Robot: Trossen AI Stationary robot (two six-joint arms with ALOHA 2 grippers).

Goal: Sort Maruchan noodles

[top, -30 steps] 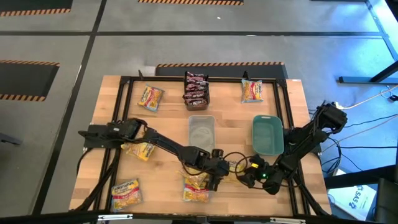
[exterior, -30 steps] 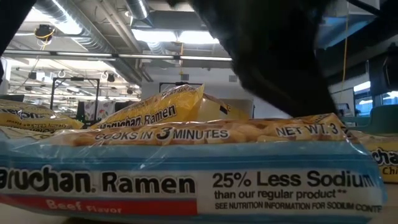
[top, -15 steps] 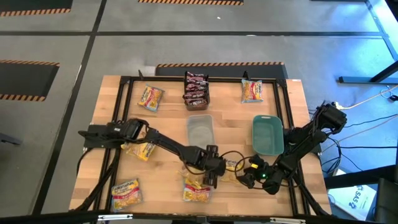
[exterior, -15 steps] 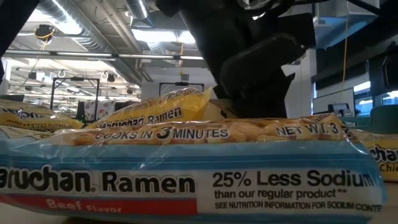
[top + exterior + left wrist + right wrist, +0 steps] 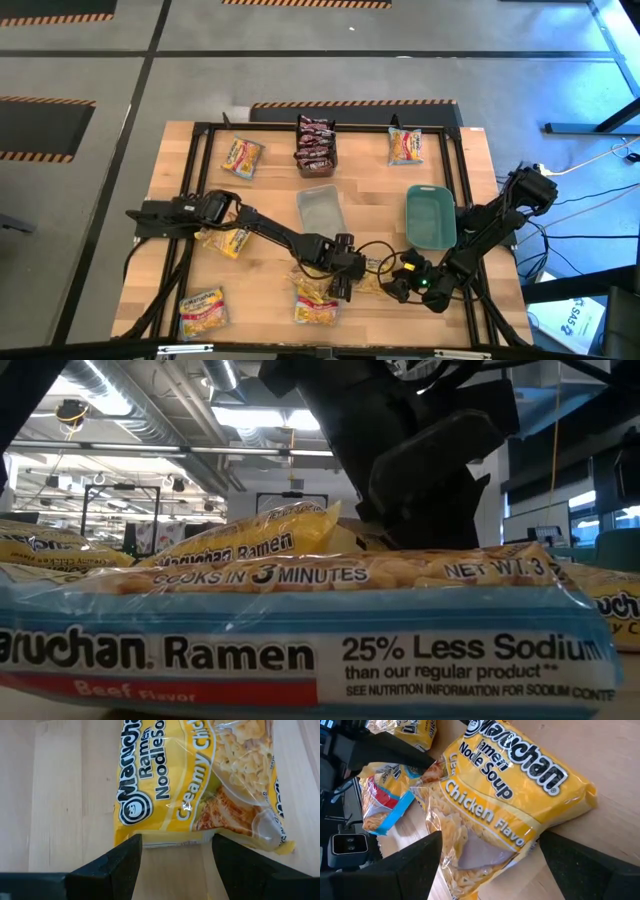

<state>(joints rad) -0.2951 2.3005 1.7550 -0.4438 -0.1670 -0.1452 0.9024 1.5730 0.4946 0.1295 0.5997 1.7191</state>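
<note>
The Chicken Flavor packet will next be grabbed by my right gripper at its edge (image 5: 470,880) opposite the Maruchan logo, so that it can be sorted.
Several Maruchan noodles packets lie about the table. A yellow Creamy Chicken packet (image 5: 195,780) lies flat in front of my left gripper (image 5: 172,865), which stands open just above the table, its fingers at either side of the packet's nearest short end (image 5: 172,840). In the high view my left gripper (image 5: 338,288) sits by a pile of packets (image 5: 315,302) near the front edge. My right gripper (image 5: 392,285) is open; a yellow Chicken Flavor packet (image 5: 510,790) lies between its fingers on the wood. A blue and red Beef packet (image 5: 300,640) fills the low view.
A dark bin with brown packets (image 5: 315,145) stands at the far middle, a clear bin (image 5: 321,210) and a teal bin (image 5: 430,215) nearer. Loose packets lie at the far left (image 5: 243,157), far right (image 5: 404,146), left (image 5: 228,240) and near left (image 5: 203,310).
My left gripper has come down and a little away from the near edge, tipping further downward, until it stands low behind the front packet in the low view. Its fingers have kept the same gap. The clear bin has turned slightly.
</note>
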